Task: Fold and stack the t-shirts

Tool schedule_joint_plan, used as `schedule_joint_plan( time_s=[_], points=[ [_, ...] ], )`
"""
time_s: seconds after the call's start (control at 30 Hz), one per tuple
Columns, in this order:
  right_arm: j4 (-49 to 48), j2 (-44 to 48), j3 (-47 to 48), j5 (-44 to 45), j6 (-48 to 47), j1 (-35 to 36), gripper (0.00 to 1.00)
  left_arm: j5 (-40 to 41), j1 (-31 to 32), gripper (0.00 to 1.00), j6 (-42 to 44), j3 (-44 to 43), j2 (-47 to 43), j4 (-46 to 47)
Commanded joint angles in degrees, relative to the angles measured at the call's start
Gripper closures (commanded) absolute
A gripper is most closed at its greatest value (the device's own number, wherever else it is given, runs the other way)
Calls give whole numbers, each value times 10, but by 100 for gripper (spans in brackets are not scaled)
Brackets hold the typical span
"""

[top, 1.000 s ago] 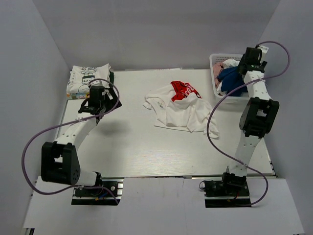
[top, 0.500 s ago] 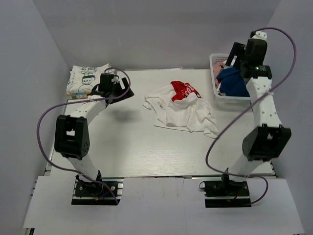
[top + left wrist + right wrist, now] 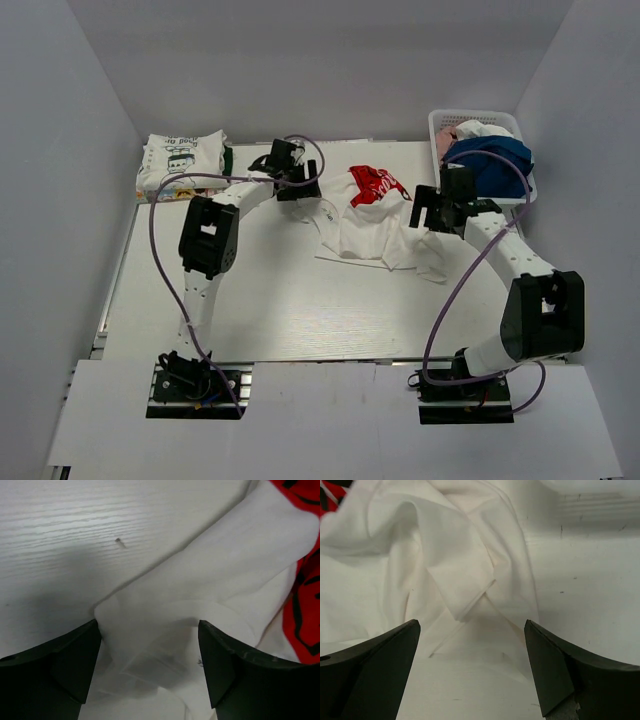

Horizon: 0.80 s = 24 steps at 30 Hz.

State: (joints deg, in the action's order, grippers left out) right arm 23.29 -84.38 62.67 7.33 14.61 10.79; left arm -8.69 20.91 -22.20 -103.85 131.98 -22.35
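Observation:
My right gripper is going to grab the crumpled white t-shirt next by its white fold point(image 3: 465, 590), opposite my left gripper, to spread the shirt for folding.
A crumpled white t-shirt with a red chest print point(image 3: 370, 220) lies on the table's middle. My left gripper point(image 3: 297, 190) is open at the shirt's left edge; in the left wrist view white cloth point(image 3: 165, 630) lies between its fingers. My right gripper point(image 3: 432, 212) is open over the shirt's right side; in the right wrist view a white fold point(image 3: 465, 590) lies ahead of its fingers. A folded stack of white tees with dark print point(image 3: 180, 160) sits at the far left. A royal-blue tee point(image 3: 490, 165) lies in the basket.
A white plastic lattice basket point(image 3: 438, 125) stands at the far right corner with blue, pink and white cloth in it. Grey walls close in the table on three sides. Purple cables loop from both arms.
My left gripper has swung right from the folded stack to the shirt's left edge. My right gripper has come down from over the basket to the shirt's right side.

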Motion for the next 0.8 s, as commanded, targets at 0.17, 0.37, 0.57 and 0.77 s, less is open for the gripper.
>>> schedule_joint_plan(
  time_s=[0.17,0.37,0.57,0.77],
  points=[
    [-71,-73,-39,9,6,-4,10,46,24,49,12,-100,46,-45],
    [-97,-162,9,-7,22,-2,30,52,24,100,28,-93,25,-23],
    [-80,-143,42,26,38,2,100,52,24,100,46,-34,-72,21],
    [-99,29,44,-28,4,13,100,81,24,100,52,56,-251,59]
  ],
)
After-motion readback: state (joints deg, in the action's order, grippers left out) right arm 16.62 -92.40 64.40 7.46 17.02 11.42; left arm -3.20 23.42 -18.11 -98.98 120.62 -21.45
